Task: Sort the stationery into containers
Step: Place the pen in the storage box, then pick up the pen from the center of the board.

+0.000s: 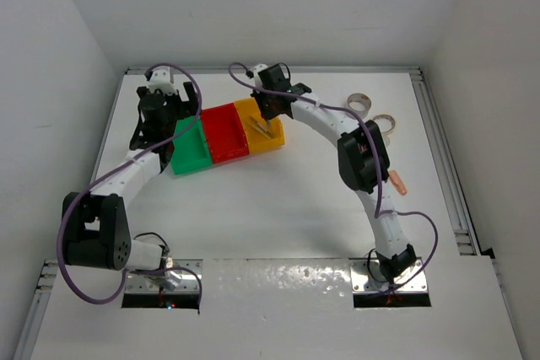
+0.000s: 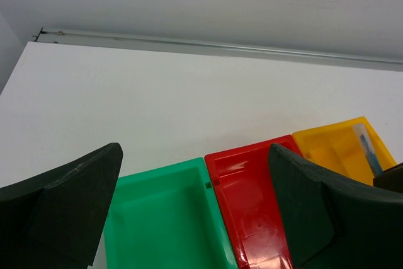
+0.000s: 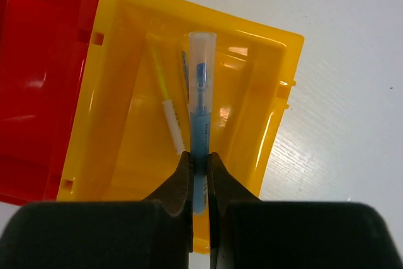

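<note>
I should open my right gripper, because the blue pen (image 3: 201, 102) is fully inside the rims of the yellow bin.
Three joined bins stand at the back of the table: green (image 1: 191, 156), red (image 1: 226, 136) and yellow (image 1: 275, 137). My right gripper (image 3: 198, 155) is shut on a blue pen (image 3: 201, 102) with a clear cap and holds it over the yellow bin (image 3: 277, 111); it shows from above too (image 1: 268, 115). A yellow-white pen (image 3: 167, 105) and a thin dark pen (image 3: 185, 70) lie in that bin. My left gripper (image 2: 195, 149) is open and empty above the green bin (image 2: 157, 171) and red bin (image 2: 245, 153). Both look empty.
A grey-white tape roll (image 1: 360, 102) and a tan tape roll (image 1: 386, 122) lie at the back right. A short pink stick (image 1: 398, 182) lies beside the right arm. Metal rails run along the table's back and right edges.
</note>
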Controlling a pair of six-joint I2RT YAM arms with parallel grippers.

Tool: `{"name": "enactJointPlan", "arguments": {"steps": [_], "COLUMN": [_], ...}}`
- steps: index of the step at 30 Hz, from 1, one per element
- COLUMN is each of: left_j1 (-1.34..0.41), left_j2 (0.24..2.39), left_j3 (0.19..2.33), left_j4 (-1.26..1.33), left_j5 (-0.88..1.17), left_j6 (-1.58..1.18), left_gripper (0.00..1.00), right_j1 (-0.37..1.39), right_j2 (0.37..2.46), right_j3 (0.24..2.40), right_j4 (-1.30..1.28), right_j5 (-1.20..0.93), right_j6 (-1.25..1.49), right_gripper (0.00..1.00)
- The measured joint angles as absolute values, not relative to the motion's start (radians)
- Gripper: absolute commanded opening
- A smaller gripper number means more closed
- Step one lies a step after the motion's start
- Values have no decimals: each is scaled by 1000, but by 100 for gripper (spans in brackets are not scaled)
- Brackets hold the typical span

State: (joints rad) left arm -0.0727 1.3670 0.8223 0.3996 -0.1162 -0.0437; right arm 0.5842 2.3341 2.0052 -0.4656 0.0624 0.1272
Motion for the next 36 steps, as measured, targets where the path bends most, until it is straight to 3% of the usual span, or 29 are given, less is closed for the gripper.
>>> {"name": "enactJointPlan", "arguments": {"steps": [5, 6, 7, 11, 13, 16, 17, 20, 22, 24, 25, 27, 28, 29, 36], "left_j1": [-72, -72, -72, -72, -72, -72, -72, -72, -72, -72, -72, -72, -72, -72, -72], "left_j2": [1367, 1367, 1367, 1367, 1367, 1367, 1367, 1367, 1367, 1367, 1367, 1367, 1367, 1367, 1367], "left_j3": [818, 817, 817, 817, 817, 817, 817, 817, 817, 817, 817, 817, 817, 817, 817], "left_j4": [412, 416, 419, 430, 431, 430, 431, 432, 436, 442, 444, 446, 446, 446, 444], "left_j5": [-114, -115, -115, -115, -114, -113, -113, -113, -112, -111, -109, -107, -105, -105, -92], "left_j6": [-50, -50, -50, -49, -49, -49, -49, -49, -49, -49, -49, -49, -49, -49, -49], "left_gripper": [97, 97, 97, 97, 97, 97, 97, 97, 97, 97, 97, 97, 97, 97, 96], "right_j1": [587, 588, 589, 591, 591, 589, 585, 565, 524, 455, 411, 329, 284, 246, 168], "right_j2": [2337, 2339, 2341, 2343, 2342, 2323, 2308, 2185, 2062, 1947, 1905, 1860, 1855, 1860, 2000], "right_j3": [2005, 2005, 2005, 2004, 2004, 2001, 1995, 1909, 1820, 1749, 1726, 1699, 1689, 1675, 1535], "right_j4": [-442, -441, -441, -442, -443, -460, -462, -456, -446, -450, -450, -462, -475, -488, -585], "right_j5": [61, 59, 59, 50, 47, 41, 40, 21, 16, 31, 49, 89, 118, 143, 205], "right_j6": [131, 132, 134, 140, 141, 142, 144, 180, 212, 252, 270, 298, 315, 326, 409], "right_gripper": [5, 9, 23, 49, 54, 48, 32, 8, 14, 31, 32, 28, 18, 17, 25]}}
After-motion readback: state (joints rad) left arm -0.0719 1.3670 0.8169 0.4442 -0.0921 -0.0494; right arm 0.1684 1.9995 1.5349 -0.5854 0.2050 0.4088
